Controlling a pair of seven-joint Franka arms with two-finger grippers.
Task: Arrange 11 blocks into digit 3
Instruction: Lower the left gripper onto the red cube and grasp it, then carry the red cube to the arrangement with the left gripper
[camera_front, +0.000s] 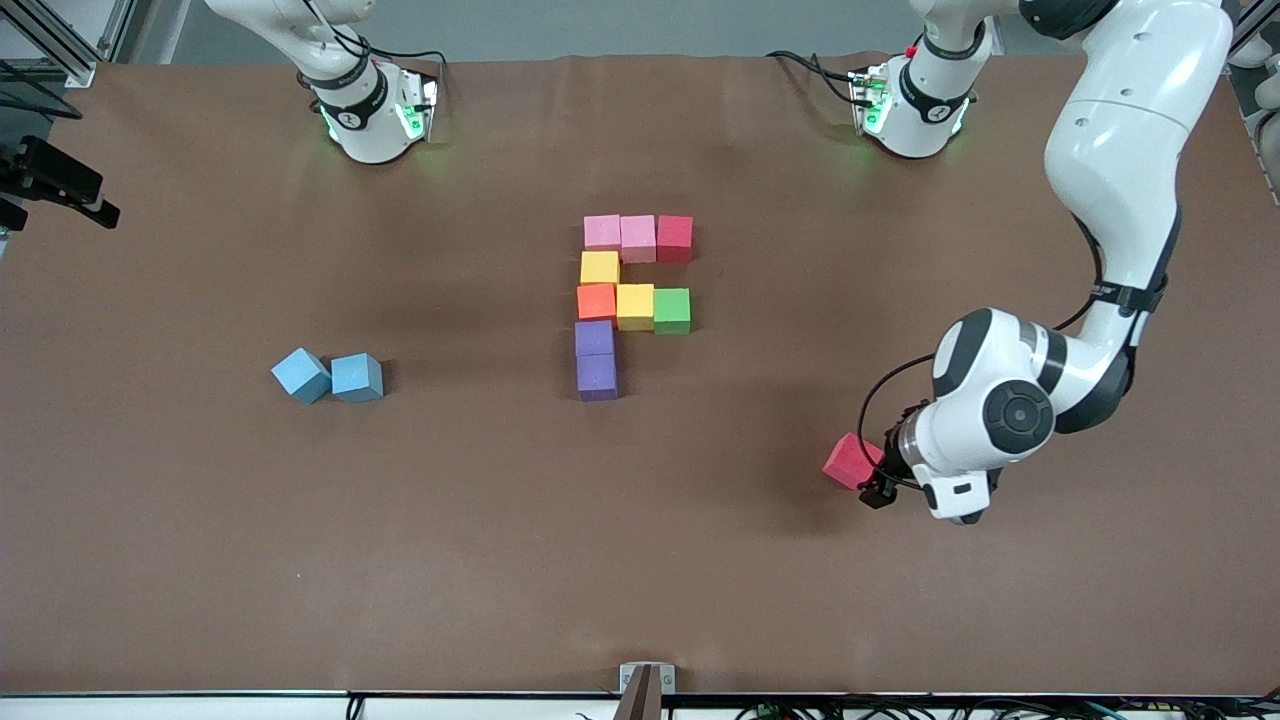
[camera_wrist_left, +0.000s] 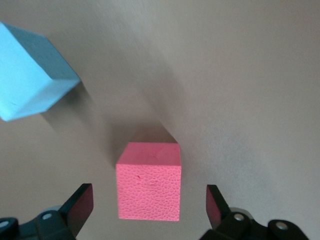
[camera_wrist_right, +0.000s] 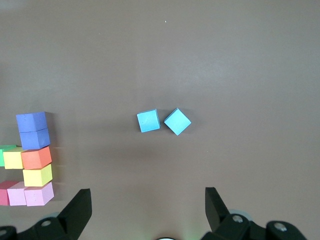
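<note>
My left gripper's fingers stop short of the loose red block's sides, so closing now would miss. My left gripper should lower about 5 cm first, then close on the block.
The unfinished digit 3 (camera_front: 630, 300) lies mid-table. It has a pink, pink, red bar (camera_front: 638, 237), a yellow block (camera_front: 599, 267), an orange, yellow, green bar (camera_front: 634, 306) and two purple blocks (camera_front: 596, 362). A loose red block (camera_front: 852, 460) sits toward the left arm's end. My left gripper (camera_front: 872, 484) is low and open, with its fingers still above the red block (camera_wrist_left: 149, 187) and not yet down at its sides. Two light blue blocks (camera_front: 328, 377) lie toward the right arm's end. My right gripper (camera_wrist_right: 148, 197) waits open, high over the table and empty.
A black clamp (camera_front: 58, 183) juts over the table edge at the right arm's end. A small mount (camera_front: 646, 688) sits at the table edge nearest the front camera. A light blue block (camera_wrist_left: 30, 75) also shows in the left wrist view.
</note>
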